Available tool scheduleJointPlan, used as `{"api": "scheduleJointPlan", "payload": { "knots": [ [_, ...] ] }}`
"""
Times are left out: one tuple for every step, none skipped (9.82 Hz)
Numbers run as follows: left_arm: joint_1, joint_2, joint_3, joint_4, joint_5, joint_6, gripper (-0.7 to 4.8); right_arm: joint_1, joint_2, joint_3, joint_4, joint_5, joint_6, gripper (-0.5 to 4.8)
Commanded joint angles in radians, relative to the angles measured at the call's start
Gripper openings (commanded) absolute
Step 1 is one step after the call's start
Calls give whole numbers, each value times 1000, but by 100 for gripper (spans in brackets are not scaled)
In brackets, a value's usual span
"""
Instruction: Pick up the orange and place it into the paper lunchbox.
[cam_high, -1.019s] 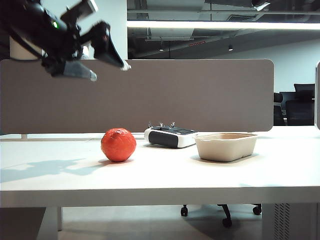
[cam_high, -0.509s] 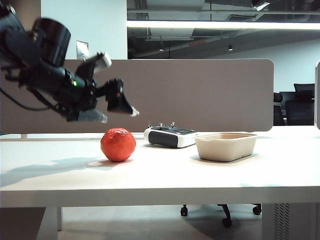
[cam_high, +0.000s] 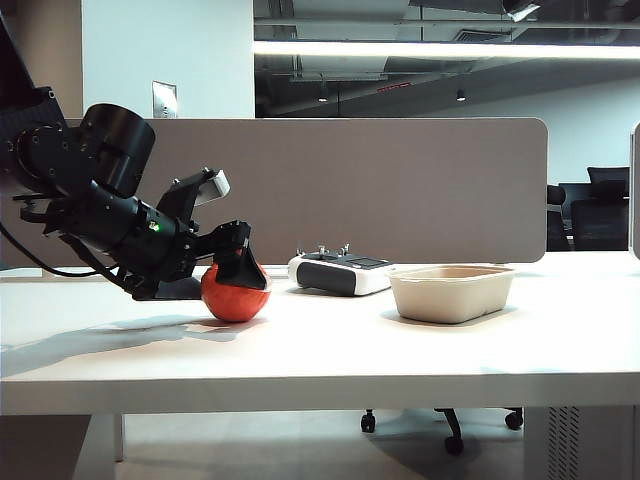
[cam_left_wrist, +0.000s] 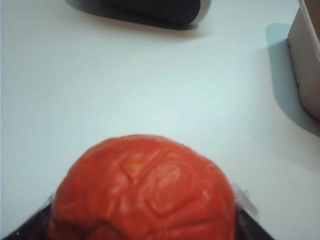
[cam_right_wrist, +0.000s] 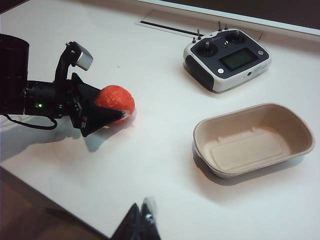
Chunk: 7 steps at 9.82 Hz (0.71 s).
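My left gripper closes on the wrinkled orange next, since its fingers stand on either side and closing now would catch the orange (cam_high: 236, 297).
The wrinkled red-orange orange (cam_high: 236, 297) rests on the white table, left of centre. My left gripper (cam_high: 244, 276) has come down over it and stands open, one finger on each side of the orange (cam_left_wrist: 145, 185); I cannot tell whether the pads touch it. The paper lunchbox (cam_high: 452, 292), a shallow beige tray, sits empty to the right (cam_right_wrist: 250, 145). Its wall shows at the edge of the left wrist view (cam_left_wrist: 307, 65). My right gripper (cam_right_wrist: 145, 207) hangs shut near the table's front edge, far from both, and is out of the exterior view.
A white-and-black remote controller (cam_high: 340, 272) with small sticks (cam_right_wrist: 227, 60) lies behind, between the orange and the lunchbox. A grey partition (cam_high: 400, 190) runs along the back of the table. The table's front edge (cam_right_wrist: 60, 200) is close to my right gripper.
My left arm has swung down from about the height of the partition's top edge to table level, bringing its open jaws around the orange. The orange, the lunchbox and the controller have stayed put.
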Motion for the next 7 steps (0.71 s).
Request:
{"api": "scheduleJointPlan", "payload": {
  "knots": [
    [-1, -3, 2, 15, -2, 4, 479, 0, -3, 6, 13, 0, 4, -5],
    [-1, -3, 2, 18, -1, 4, 479, 0, -3, 6, 13, 0, 4, -5],
    [-1, -3, 2, 20, 2, 4, 472, 0, -3, 6, 13, 0, 4, -5],
    [-1, -3, 2, 24, 2, 4, 344, 0, -3, 6, 13, 0, 4, -5],
    [-1, -4, 2, 32, 6, 4, 340, 0, -3, 6, 13, 0, 4, -5],
    [-1, -6, 5, 62, 56, 0, 340, 0, -3, 6, 9, 0, 3, -5],
    [-3, -20, 34, 60, 89, -11, 340, 0, -3, 6, -12, 1, 3, -5]
  ]
}}
